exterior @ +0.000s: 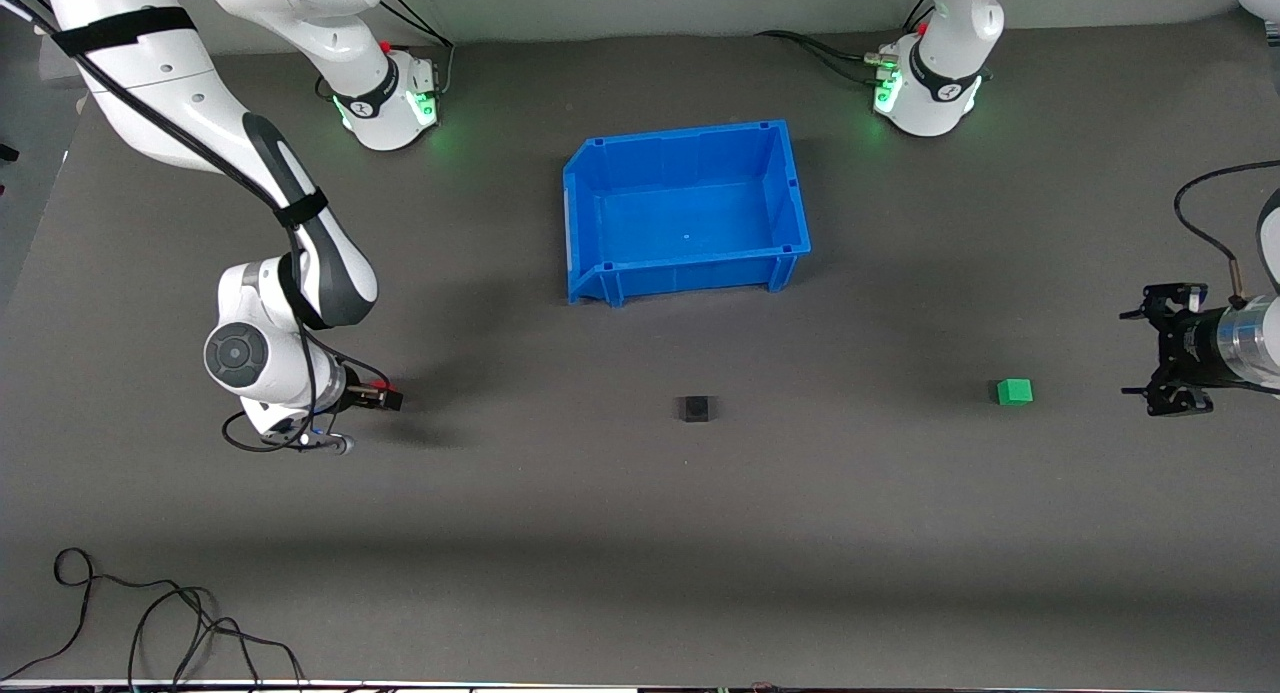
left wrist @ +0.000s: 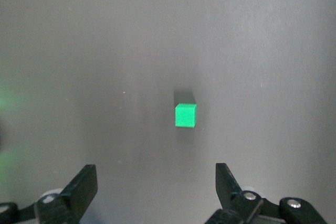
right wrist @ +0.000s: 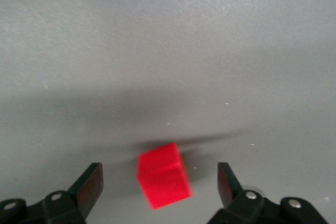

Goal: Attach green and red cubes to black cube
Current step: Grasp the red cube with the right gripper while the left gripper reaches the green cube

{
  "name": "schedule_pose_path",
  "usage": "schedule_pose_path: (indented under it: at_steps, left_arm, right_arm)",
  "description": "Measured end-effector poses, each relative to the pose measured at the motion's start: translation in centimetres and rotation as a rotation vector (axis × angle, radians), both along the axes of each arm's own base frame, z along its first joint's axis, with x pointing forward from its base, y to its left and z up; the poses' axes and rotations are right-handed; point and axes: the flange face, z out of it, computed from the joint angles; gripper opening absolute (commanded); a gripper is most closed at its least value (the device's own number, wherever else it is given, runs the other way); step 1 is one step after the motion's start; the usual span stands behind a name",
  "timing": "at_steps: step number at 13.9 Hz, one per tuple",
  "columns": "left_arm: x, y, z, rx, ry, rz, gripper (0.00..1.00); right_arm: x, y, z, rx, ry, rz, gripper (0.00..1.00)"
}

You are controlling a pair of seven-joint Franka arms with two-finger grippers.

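Note:
The right gripper picks up the red cube by its opposite sides next, to leave one side of the red cube free to meet the black cube [exterior: 694, 408].
The red cube [right wrist: 161, 177] lies tilted on the grey mat between the fingers of my right gripper [right wrist: 160, 176], which is open and does not touch it. In the front view this gripper [exterior: 388, 399] is low over the mat toward the right arm's end. The green cube [exterior: 1014, 391] sits toward the left arm's end. My left gripper [exterior: 1145, 351] hovers beside it, open and holding nothing. In the left wrist view the green cube [left wrist: 186, 115] lies well ahead of the spread gripper [left wrist: 156, 176]. The black cube [exterior: 694, 408] rests on the mat midway between the two.
A blue bin [exterior: 600, 208], with nothing in it, stands farther from the front camera than the black cube, between the two arm bases. Loose black cables [exterior: 150, 623] lie near the table's front edge at the right arm's end.

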Motion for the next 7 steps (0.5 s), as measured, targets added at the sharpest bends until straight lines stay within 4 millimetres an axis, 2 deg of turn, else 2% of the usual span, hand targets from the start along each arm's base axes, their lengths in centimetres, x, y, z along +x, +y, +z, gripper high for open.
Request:
schedule_pose_path:
  at_steps: [3, 6, 7]
  left_arm:
    - [-0.8, 0.8, -4.6, 0.022, -0.067, 0.104, 1.0]
    - [-2.6, 1.3, -9.0, 0.031, -0.134, 0.138, 0.99]
    - [-3.3, 1.5, -10.5, 0.034, -0.153, 0.143, 0.99]
  right_arm:
    - [-0.2, -0.1, -0.3, -0.007, 0.031, -0.006, 0.96]
    - [-0.6, 0.0, -2.1, -0.009, 0.061, 0.005, 0.94]
    - [-0.7, 0.2, -2.6, -0.009, 0.067, 0.011, 0.9]
